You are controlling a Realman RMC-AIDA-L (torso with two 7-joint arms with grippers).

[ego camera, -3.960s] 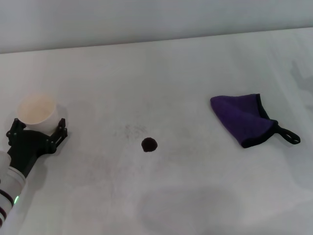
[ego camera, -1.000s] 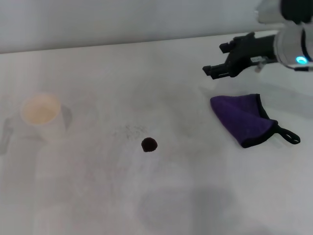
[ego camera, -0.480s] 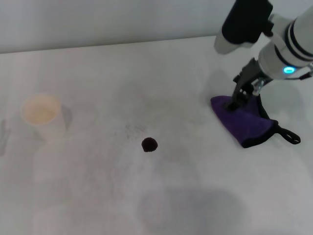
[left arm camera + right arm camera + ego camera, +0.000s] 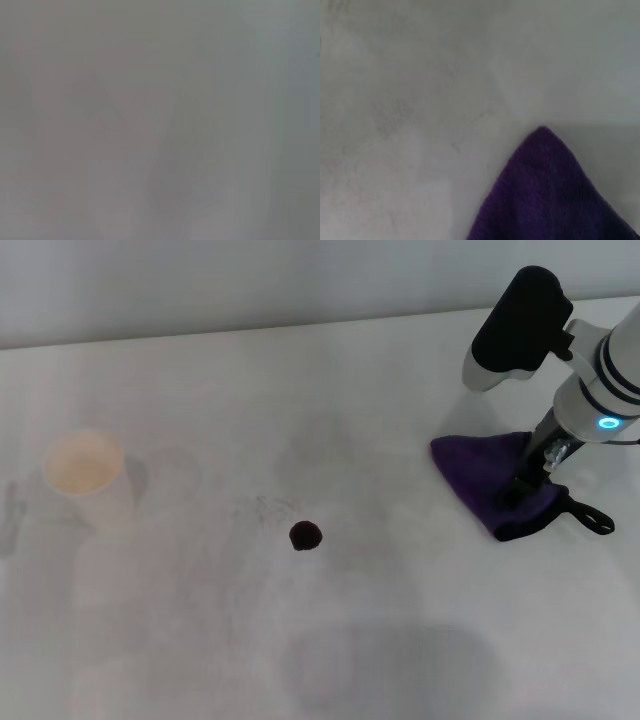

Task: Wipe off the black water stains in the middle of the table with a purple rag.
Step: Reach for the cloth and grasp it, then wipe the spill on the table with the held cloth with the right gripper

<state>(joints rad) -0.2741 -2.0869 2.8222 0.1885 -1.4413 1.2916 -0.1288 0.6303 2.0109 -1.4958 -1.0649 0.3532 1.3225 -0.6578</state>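
Note:
My right gripper is ready to close, because its fingers reach down onto the purple rag's middle beside its black edging.
The purple rag lies folded on the right side of the white table, its black loop pointing right. The rag's corner also shows in the right wrist view. My right gripper points down and rests on the rag's middle, near its black edging. The black water stain is a small round blot at the table's centre, well left of the rag. My left gripper is out of the head view, and the left wrist view shows only a grey blur.
A paper cup stands upright at the far left. A faint grey speckled smudge lies just left of and behind the stain. The table's back edge meets a grey wall.
My right arm came in from the back right and went down onto the rag, then shifted toward the rag's near right part. The left arm left the cup and went out of view.

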